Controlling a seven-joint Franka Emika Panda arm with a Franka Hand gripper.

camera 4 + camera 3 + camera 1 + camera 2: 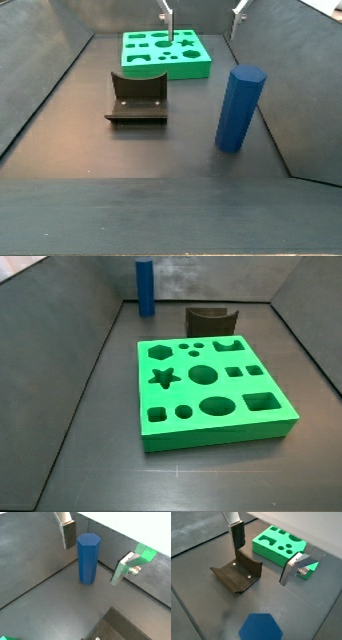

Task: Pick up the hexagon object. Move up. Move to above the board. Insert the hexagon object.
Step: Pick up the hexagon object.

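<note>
Next, my gripper should take hold of the hexagon object by two facing flat sides near its top (146, 268) (88, 545), since corners run down between the flat sides.
The hexagon object (87, 557) is a tall blue peg standing upright on the dark floor near a wall; it shows in both side views (143, 286) (239, 108), and its top shows in a wrist view (261, 628). The green board (227, 389) lies flat with its cut-outs facing up, also seen in a side view (167, 70) and a wrist view (271, 549). My gripper (93, 564) (261, 565) is open and empty. It hangs high above the floor, and only its fingertips (166, 15) show in a side view, over the board's end. Nothing is held.
A dark grey curved block (210, 320) (138, 98) (238, 574) stands between the board and the peg. Grey walls close in the floor on the sides.
</note>
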